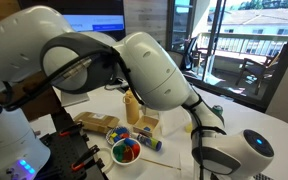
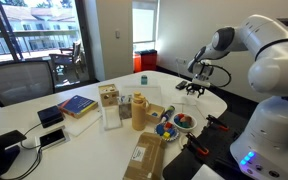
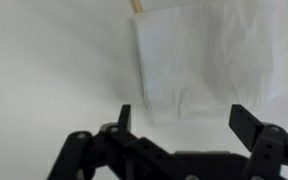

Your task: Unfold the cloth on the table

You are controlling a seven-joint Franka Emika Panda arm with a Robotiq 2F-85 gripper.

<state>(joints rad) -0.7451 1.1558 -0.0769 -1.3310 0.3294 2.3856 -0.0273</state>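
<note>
My gripper grabs the folded white cloth (image 3: pixel 209 55) by its far edge next, and the rest stays free to unfold on the tabletop.
In the wrist view a folded white cloth (image 3: pixel 209 55) lies flat on the white table (image 3: pixel 44 70). My gripper (image 3: pixel 184 122) hovers just above the cloth's near edge, its two dark fingers spread wide and empty. In an exterior view the gripper (image 2: pixel 193 86) hangs over the far right part of the table (image 2: pixel 169 82); the cloth is hard to make out there, white on white. In an exterior view the arm (image 1: pixel 154 70) fills the picture and hides both the gripper and the cloth.
A bowl of coloured pieces (image 2: pixel 176 122), a brown bottle (image 2: pixel 138 110), a wooden box (image 2: pixel 109 100), a blue book (image 2: pixel 76 105) and a phone (image 2: pixel 50 115) stand mid-table. A small can (image 2: pixel 142 78) stands further back. A wooden stick end (image 3: pixel 135 5) touches the cloth's far corner.
</note>
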